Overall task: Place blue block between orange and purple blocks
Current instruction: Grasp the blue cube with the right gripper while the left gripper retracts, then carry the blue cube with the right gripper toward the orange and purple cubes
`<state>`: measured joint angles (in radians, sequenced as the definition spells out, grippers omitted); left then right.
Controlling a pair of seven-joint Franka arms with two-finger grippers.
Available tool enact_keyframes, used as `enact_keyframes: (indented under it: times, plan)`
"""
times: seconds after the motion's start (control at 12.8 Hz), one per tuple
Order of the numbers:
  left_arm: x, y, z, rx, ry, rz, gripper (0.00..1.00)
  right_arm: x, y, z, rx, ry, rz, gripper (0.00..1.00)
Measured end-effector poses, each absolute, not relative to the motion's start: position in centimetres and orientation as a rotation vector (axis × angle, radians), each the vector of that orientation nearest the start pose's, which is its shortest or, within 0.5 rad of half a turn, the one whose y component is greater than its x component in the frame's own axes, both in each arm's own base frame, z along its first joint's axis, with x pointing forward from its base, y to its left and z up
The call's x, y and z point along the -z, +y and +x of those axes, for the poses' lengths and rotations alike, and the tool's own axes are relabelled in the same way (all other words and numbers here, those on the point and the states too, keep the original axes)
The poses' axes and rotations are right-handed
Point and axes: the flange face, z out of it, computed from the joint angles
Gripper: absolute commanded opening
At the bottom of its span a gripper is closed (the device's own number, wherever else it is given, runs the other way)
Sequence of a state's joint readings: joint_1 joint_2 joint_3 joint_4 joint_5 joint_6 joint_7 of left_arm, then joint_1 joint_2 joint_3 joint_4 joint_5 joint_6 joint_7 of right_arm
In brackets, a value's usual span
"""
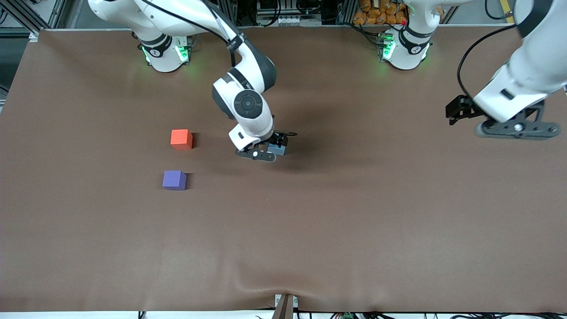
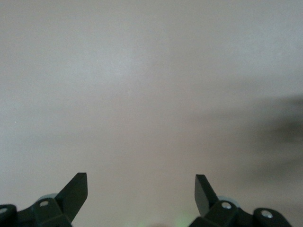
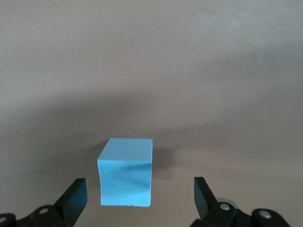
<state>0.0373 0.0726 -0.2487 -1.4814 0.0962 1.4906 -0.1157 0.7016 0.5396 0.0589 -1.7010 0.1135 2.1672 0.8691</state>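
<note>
The blue block needs to go between the orange and purple blocks. My right gripper should grab it by its two opposite sides next.
The blue block rests on the brown table near its middle. My right gripper is low over it, open, with the block still below the two fingertips and touching neither. The orange block and the purple block sit toward the right arm's end of the table, apart from each other, the purple one nearer to the front camera. My left gripper waits open and empty in the air over the left arm's end of the table; its wrist view shows only bare table past its gripper.
The brown table cloth covers the whole table. The two arm bases stand along the table edge farthest from the front camera. A small bracket sits at the table edge nearest the front camera.
</note>
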Motion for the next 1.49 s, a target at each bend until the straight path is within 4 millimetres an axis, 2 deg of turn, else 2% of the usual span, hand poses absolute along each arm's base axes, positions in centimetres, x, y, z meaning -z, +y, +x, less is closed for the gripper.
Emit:
enact_keyframes:
  times: [0.16, 0.31, 0.55, 0.63, 0.78, 0.86, 1.02, 1.17, 1.25, 1.33, 1.49]
  plan:
    - [-63.4, -8.6, 55.8, -0.045, 0.085, -3.08, 1.0, -27.1, 46.3, 47.7, -0.215, 0.289, -3.092, 1.0]
    - [-64.5, -7.9, 55.4, -0.017, 0.061, -3.082, 1.0, -26.2, 47.0, 47.1, -0.2, 0.293, -3.086, 1.0]
    - [-66.1, -7.0, 54.6, 0.019, 0.037, -3.078, 1.0, -23.5, 48.1, 46.3, -0.176, 0.31, -3.078, 1.0]
    - [-66.4, -6.4, 54.4, 0.019, 0.043, -3.078, 1.0, -22.7, 48.3, 46.0, -0.174, 0.31, -3.086, 0.8]
    - [-66.8, -5.2, 53.6, -0.021, 0.065, -3.076, 1.0, -21.7, 48.5, 45.5, -0.153, 0.27, -3.12, 0.06]
    - [-67.1, -5.0, 53.2, -0.032, 0.071, -3.076, 1.0, -21.5, 48.4, 45.5, -0.131, 0.248, -3.139, 0.0]
    - [-67.5, -5.8, 52.6, -0.038, 0.098, -3.084, 1.0, -21.8, 48.2, 46.0, -0.107, 0.246, -3.146, 0.0]
    - [-67.4, -6.7, 52.5, -0.045, 0.123, -3.106, 1.0, -23.2, 47.1, 47.3, -0.108, 0.279, -3.155, 0.0]
    - [-67.1, -7.0, 52.5, -0.053, 0.13, -3.108, 1.0, -25.1, 45.5, 48.5, -0.141, 0.284, -3.179, 0.0]
    - [-66.8, -7.1, 52.5, -0.063, 0.133, -3.109, 1.0, -27.7, 43.2, 49.9, -0.186, 0.267, -3.204, 0.0]
    - [-65.8, -7.3, 53.5, -0.052, 0.133, -3.14, 1.0, -33.6, 37.0, 52.9, -0.243, 0.243, -3.215, 0.0]
